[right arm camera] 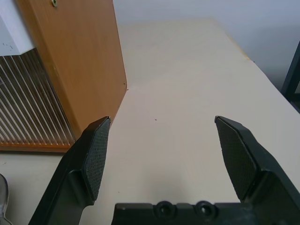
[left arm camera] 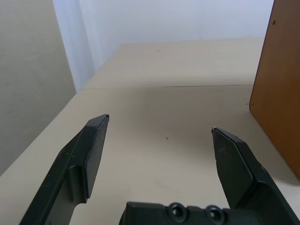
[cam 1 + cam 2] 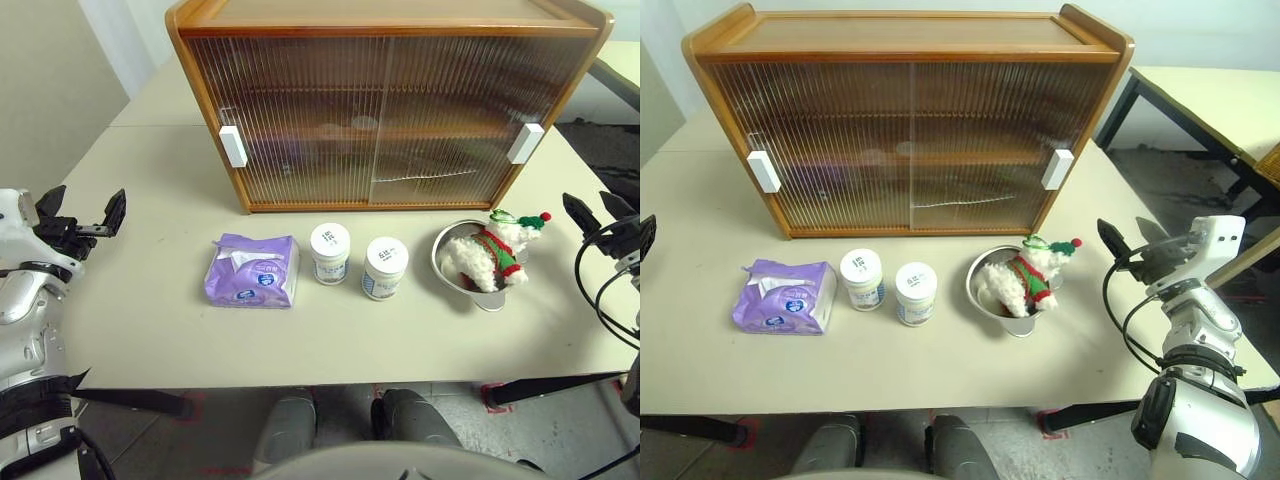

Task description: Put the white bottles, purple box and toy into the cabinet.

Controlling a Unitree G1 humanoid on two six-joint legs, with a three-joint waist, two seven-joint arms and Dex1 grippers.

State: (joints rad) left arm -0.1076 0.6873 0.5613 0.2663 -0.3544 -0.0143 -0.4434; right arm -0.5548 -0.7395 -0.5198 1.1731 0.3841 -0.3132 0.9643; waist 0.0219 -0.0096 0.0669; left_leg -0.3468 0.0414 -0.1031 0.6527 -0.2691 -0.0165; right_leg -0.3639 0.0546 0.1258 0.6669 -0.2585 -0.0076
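My left gripper needs to push the white handle of the left cabinet door to the right next, because the door is still shut and the purple box (image 3: 232, 280) has to go inside.
Two white bottles (image 3: 330, 252) (image 3: 384, 268) stand side by side on the table in front of the cabinet (image 3: 385, 110), whose two ribbed sliding doors are shut. Left of them lies the purple pack (image 3: 253, 271). To their right the toy (image 3: 493, 250) sits in a round steel bowl (image 3: 450, 247). My left gripper (image 3: 83, 213) hovers open over the table's left side, far from the objects. At the right edge my right gripper (image 3: 1125, 238) is open too, right of the toy, with nothing between its fingers (image 1: 96, 154).
White handles (image 3: 232, 146) (image 3: 525, 143) sit at the outer ends of the cabinet doors. A second table (image 3: 1215, 100) stands to the right behind a gap. The cabinet's side panel (image 1: 79, 65) is close beside my right gripper.
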